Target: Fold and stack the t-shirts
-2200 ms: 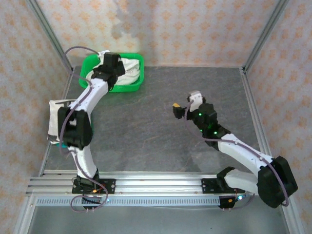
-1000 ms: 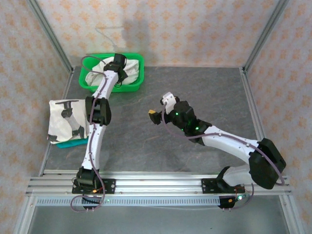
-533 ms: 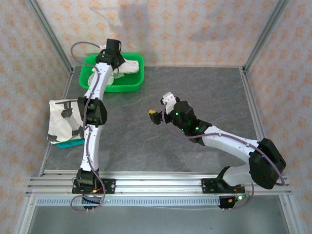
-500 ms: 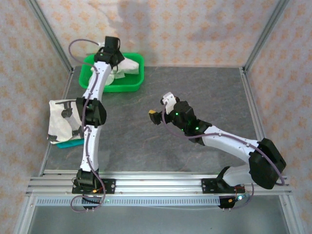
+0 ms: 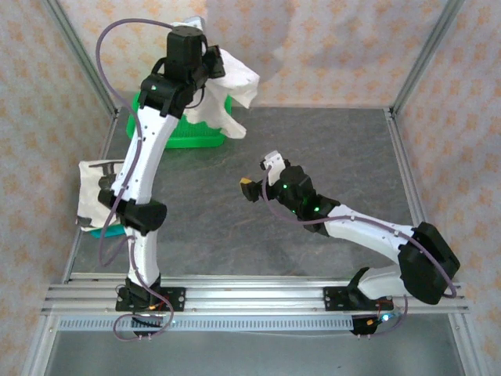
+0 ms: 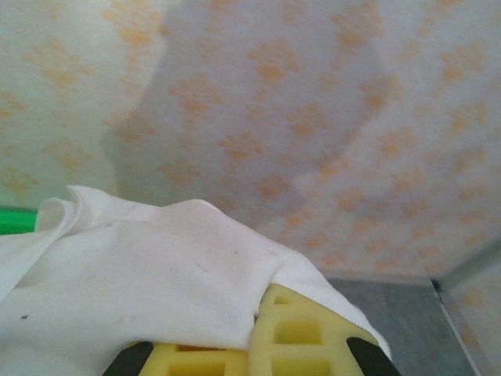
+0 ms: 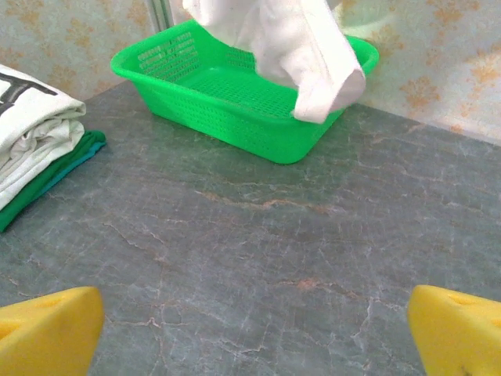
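Note:
My left gripper needs to move the t-shirt to the table's middle before releasing it: the t-shirt's corner [image 5: 233,131] dangles by the basket, short of that middle.
My left gripper [image 5: 210,66] is raised high above the green basket [image 5: 182,135], shut on a white t-shirt [image 5: 227,94] that hangs from it over the basket's right end. In the left wrist view the cloth [image 6: 156,282] drapes over my yellow fingers [image 6: 309,337] and is pinched between them. A folded stack of white t-shirts [image 5: 100,196], with a dark mark on the top one, lies at the table's left edge. My right gripper [image 5: 257,177] hovers open above the table's middle, facing the basket [image 7: 235,102] and the hanging t-shirt [image 7: 290,47]; nothing is between its fingertips [image 7: 47,329].
The folded stack [image 7: 31,129] rests on a teal-green cloth [image 7: 55,168]. Patterned walls and metal frame posts enclose the grey stone-look table [image 5: 313,149]. Open table surface [image 7: 258,251] lies between my right gripper and the basket.
The left arm has lifted from inside the basket to high above it, pulling the white t-shirt up and out. The right arm has moved sideways toward the table's middle.

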Available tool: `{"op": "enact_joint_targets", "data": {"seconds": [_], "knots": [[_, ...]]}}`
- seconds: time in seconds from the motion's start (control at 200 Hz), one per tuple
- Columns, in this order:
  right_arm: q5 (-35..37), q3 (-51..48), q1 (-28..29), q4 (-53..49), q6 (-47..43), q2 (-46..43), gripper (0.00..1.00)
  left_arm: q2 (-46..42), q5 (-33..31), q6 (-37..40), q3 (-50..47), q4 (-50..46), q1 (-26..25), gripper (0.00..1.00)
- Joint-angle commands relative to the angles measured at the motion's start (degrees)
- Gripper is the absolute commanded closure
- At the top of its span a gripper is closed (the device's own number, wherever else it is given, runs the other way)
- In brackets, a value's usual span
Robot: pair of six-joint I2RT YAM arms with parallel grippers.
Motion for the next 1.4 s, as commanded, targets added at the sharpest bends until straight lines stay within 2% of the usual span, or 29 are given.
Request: {"op": "enact_joint_targets", "data": {"seconds": [0.0,0.08,0.1,0.14,0.17,0.215,0.245,0.37,0.5,0.555,0.65,0.711,0.766,1.056,1.396], "knots": [[1.7,-1.4,0.3,3.6,2.3,-1.5,0.01,-6.1,0.2,2.7,-8.5,2.0,-2.6,1.0],[2.0,-1.6,0.2,4.2,2.9,-1.2,0.01,-8.6,2.5,1.4,-15.3,4.9,-4.4,0.99],[2.0,-1.7,0.3,4.4,2.9,-1.1,0.01,-8.9,2.9,1.0,-16.8,5.4,-4.6,0.88],[2.0,-1.7,0.3,4.8,3.2,-0.9,0.01,-9.1,2.9,-0.1,-19.1,5.9,-4.7,0.5],[2.0,-1.7,0.2,5.1,3.4,-0.8,0.01,-8.9,2.6,-0.5,-20.7,6.1,-4.7,0.29],[1.9,-1.5,0.2,5.6,3.8,-0.4,0.01,-8.3,2.2,-0.6,-22.2,6.1,-4.7,0.07],[1.8,-1.4,0.2,5.8,3.8,-0.2,0.01,-7.6,2.2,-0.3,-22.6,5.7,-4.7,0.0],[1.2,-0.6,0.1,5.6,4.2,1.5,0.01,-3.9,1.4,1.6,-22.6,5.2,-4.7,0.0],[0.8,-0.1,0.2,5.8,5.2,3.5,0.01,5.2,-1.4,2.9,-18.7,3.3,-4.5,0.01],[0.8,0.0,0.1,5.8,5.7,4.1,0.01,9.7,-1.4,3.1,-15.5,1.4,-4.3,0.07],[0.5,-0.4,0.2,6.3,6.8,4.3,0.0,17.5,-0.5,2.8,-9.4,-1.2,-4.0,0.24],[0.5,-0.7,0.2,6.3,7.2,4.2,0.0,22.1,0.1,2.0,-5.7,-2.8,-3.7,0.39],[0.6,-1.1,0.2,6.3,7.2,3.9,0.0,25.6,0.1,0.9,-3.4,-3.4,-3.4,0.43],[2.1,-2.5,0.2,4.7,6.6,1.6,0.0,34.1,-4.5,-3.1,-2.2,-1.3,-0.1,0.44],[2.0,-2.6,0.1,4.5,6.9,1.6,0.0,35.5,-6.7,-5.3,-1.3,-1.1,4.7,0.44]]}}
